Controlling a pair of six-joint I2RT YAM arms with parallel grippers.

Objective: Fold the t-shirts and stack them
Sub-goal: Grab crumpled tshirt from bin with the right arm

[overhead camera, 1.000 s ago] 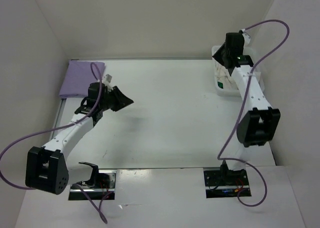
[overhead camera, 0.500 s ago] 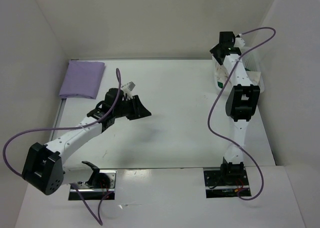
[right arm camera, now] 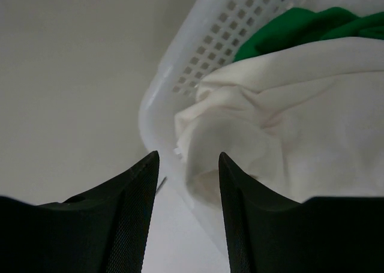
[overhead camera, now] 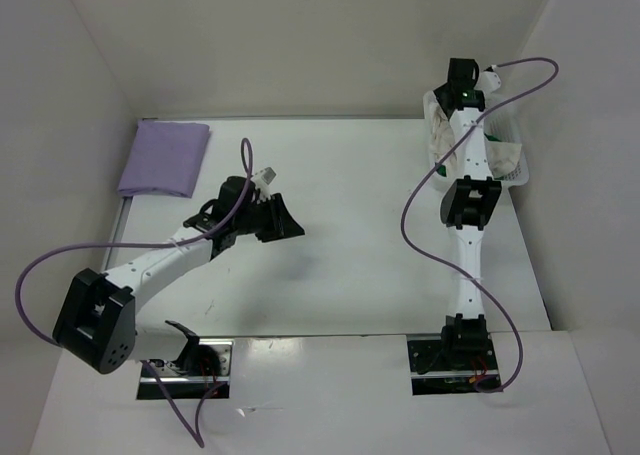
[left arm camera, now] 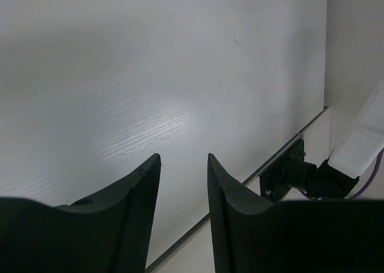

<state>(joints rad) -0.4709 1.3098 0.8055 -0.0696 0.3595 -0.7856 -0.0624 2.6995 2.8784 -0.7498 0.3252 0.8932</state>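
My right gripper will grab the edge of the cream-white t-shirt (right arm camera: 300,117) at the basket's corner next and leave the green one free, to spread the cream-white one for folding.
A folded lavender t-shirt (overhead camera: 165,158) lies at the far left of the table. A cream-white t-shirt (right arm camera: 300,117) lies crumpled over a bright green t-shirt (right arm camera: 300,27) in the white lattice basket (right arm camera: 204,39) at the far right (overhead camera: 512,173). My left gripper (overhead camera: 296,229) hangs over the bare mid-left table, well to the right of the lavender shirt. It is open with nothing between its fingers (left arm camera: 183,159). My right gripper (right arm camera: 188,156) is open just above the basket's corner and the edge of the cream-white shirt, and holds nothing.
White walls enclose the table on the left, back and right. The right arm (overhead camera: 468,200) stretches straight along the right side to the basket. Purple cables loop off both arms. The right arm's base mount (left arm camera: 288,174) shows past the table's near edge.
The left gripper has swung right, away from the lavender shirt. The right arm has straightened and reached further over the basket, and its jaws have opened wider.
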